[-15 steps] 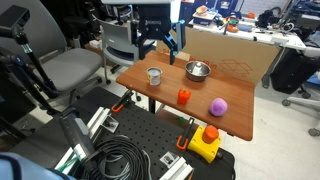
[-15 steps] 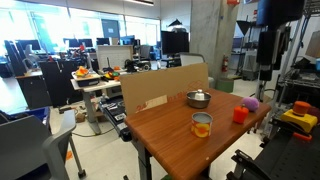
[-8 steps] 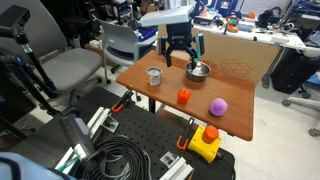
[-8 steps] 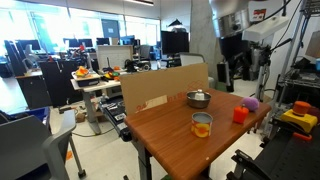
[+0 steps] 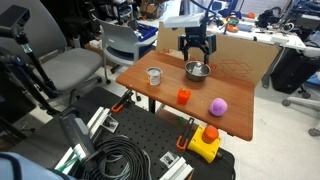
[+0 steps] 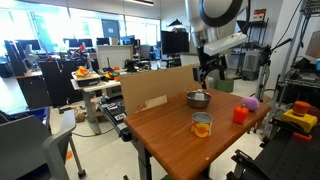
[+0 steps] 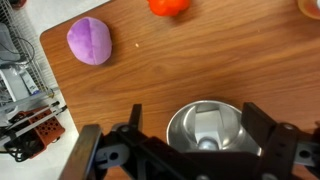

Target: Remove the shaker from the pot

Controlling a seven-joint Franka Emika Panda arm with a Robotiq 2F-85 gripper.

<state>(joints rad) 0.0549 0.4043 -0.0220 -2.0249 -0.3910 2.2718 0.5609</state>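
I need to grab the rounded top end of the shaker from above next, so its base stays free. Then I can take it out of the pot.
The pot is a shallow shiny steel bowl on the wooden table, seen in both exterior views. In the wrist view the pot sits between my open fingers, and a white bottle with a grey cap lies inside it. My gripper hangs open just above the pot, also seen in an exterior view and in the wrist view. It holds nothing.
On the table stand a food can, an orange object and a purple ball. A cardboard sheet stands behind the table. A yellow box with a red button sits on the black platform.
My gripper has moved from behind the food can across to the pot and come down over it, staying open.
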